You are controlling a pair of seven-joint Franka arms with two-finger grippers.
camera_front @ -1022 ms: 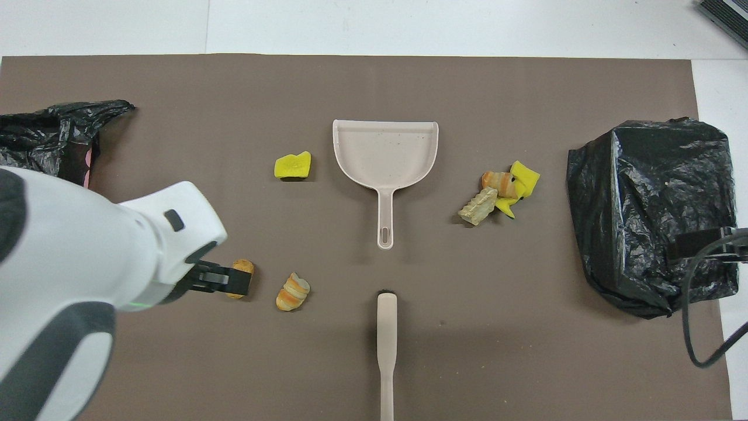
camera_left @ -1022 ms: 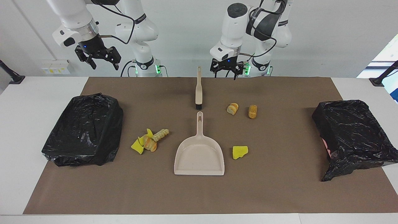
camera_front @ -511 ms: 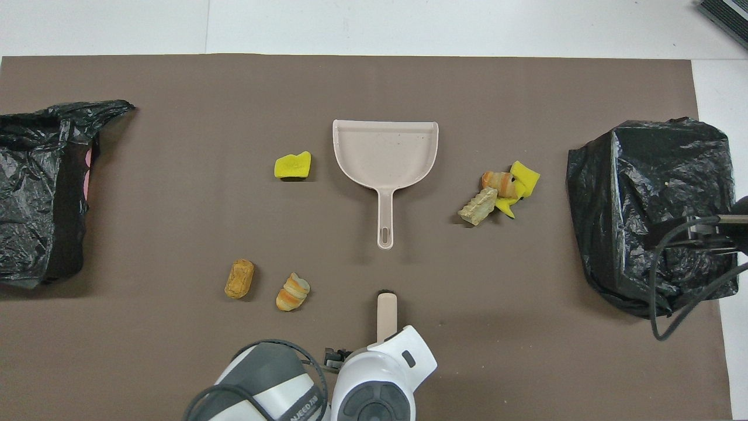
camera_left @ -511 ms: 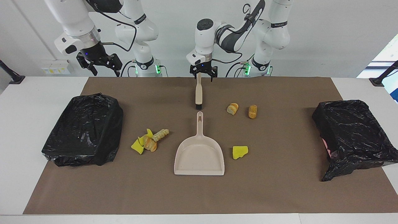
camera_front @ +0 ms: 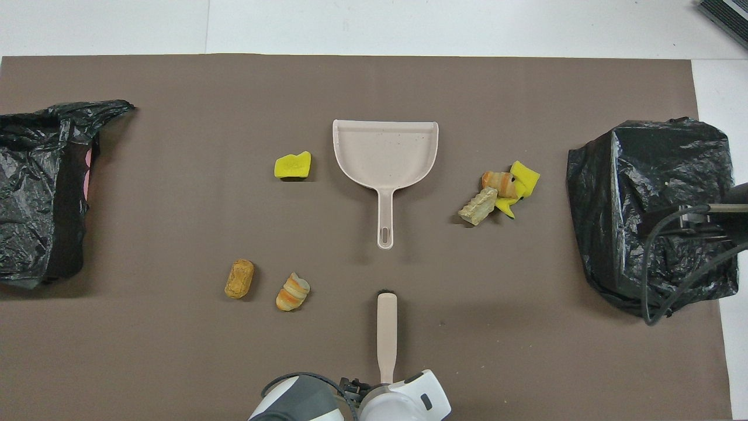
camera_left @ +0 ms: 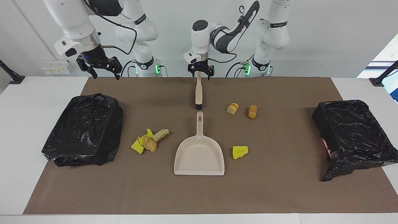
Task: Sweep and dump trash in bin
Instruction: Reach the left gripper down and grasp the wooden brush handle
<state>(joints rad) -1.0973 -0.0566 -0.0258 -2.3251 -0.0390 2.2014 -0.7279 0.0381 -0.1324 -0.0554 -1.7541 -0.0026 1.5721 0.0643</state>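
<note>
The dustpan's pan is much wider than the robot's fingers can open, so the right gripper needs to grab the dustpan's narrow handle [camera_front: 385,218] next.
The beige brush [camera_left: 198,91] lies on the brown mat, bristles toward the beige dustpan [camera_left: 199,155], which lies farther from the robots. My left gripper [camera_left: 200,74] is open, its fingers on either side of the brush handle's end nearest the robots. My right gripper [camera_left: 99,67] is open and raised over the table edge near the covered bin. The trash lies loose on the mat. Two bread-like lumps [camera_left: 232,108] [camera_left: 252,111] and a yellow sponge piece [camera_left: 240,152] lie toward the left arm's end. A cluster of sponge, bread and a pale ridged piece [camera_left: 149,141] lies toward the right arm's end.
An open bin lined with a black bag [camera_left: 354,133] stands at the left arm's end of the table. A black-bagged bin [camera_left: 84,130] stands at the right arm's end. In the overhead view the brush [camera_front: 386,327] and dustpan [camera_front: 384,155] lie in one line.
My left gripper has swung from near the bread lumps to the end of the brush handle. My right gripper has come down a little.
</note>
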